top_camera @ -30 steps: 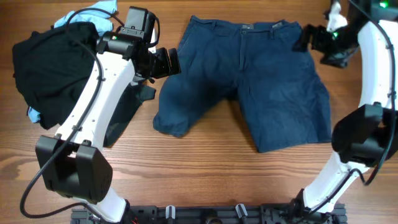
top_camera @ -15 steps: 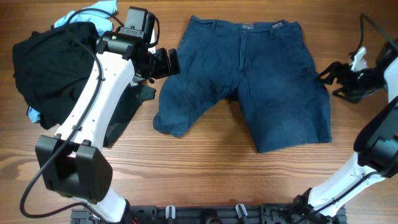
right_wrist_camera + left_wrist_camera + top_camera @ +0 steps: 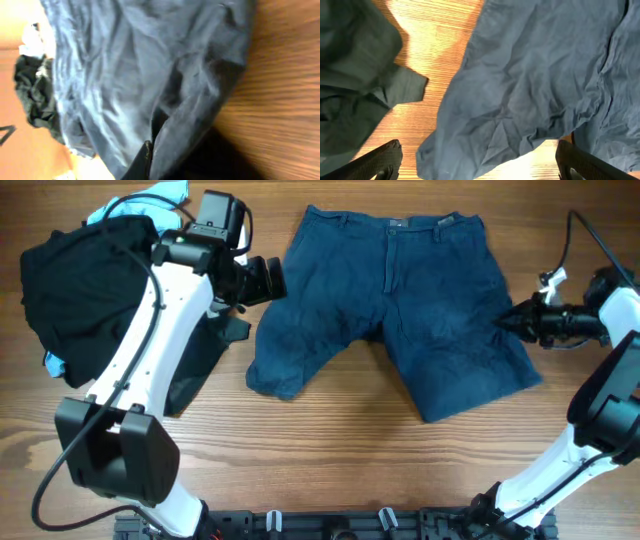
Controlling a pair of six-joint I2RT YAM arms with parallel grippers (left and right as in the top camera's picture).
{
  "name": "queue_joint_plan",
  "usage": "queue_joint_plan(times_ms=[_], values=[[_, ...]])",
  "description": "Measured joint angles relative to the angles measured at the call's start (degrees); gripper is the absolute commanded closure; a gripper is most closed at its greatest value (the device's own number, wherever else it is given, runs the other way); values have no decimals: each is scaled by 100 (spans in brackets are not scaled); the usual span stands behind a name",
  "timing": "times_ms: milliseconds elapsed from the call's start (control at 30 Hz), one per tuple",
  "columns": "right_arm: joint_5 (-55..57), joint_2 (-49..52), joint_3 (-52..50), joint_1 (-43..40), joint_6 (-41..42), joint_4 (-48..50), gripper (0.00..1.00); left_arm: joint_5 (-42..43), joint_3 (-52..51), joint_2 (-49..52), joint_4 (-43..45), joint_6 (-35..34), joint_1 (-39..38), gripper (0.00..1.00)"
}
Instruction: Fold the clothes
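The left gripper will next move right and grab the dark blue shorts [image 3: 400, 310] near their middle, so that it can go on folding the shorts once the right gripper has let go.
Dark blue shorts [image 3: 400, 310] lie flat on the wooden table, waistband at the far side, legs pointing toward me. My right gripper [image 3: 507, 323] reaches in from the right and is shut on the shorts' right side edge. The right wrist view shows a fold of the blue shorts [image 3: 115, 75] pinched against the right gripper [image 3: 150, 156]. My left gripper [image 3: 275, 280] hovers open beside the shorts' left side. In the left wrist view its fingers [image 3: 375, 162] stand wide apart above the left leg of the shorts [image 3: 535, 85], holding nothing.
A heap of black clothes [image 3: 80, 280] lies at the far left, a light blue garment [image 3: 150, 198] showing behind it. A dark grey piece [image 3: 350, 95] trails from the heap toward the shorts. Bare wood lies in front of the shorts.
My right arm swung from the far right corner down to the shorts' right edge and its jaws closed on the cloth, shifting the right leg hem slightly. The left arm barely moved.
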Motion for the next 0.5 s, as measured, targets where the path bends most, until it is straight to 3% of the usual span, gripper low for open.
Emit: queue_joint_plan(times_ms=[133, 267, 500], values=[[-149, -267, 96, 535, 39, 2, 95, 0, 0, -181, -4, 0, 402, 0], [57, -1123, 457, 1600, 442, 201, 96, 2, 0, -824, -66, 0, 804, 0], [1394, -1499, 605, 4439, 1832, 1401, 96, 28, 0, -1298, -267, 0, 1038, 1]])
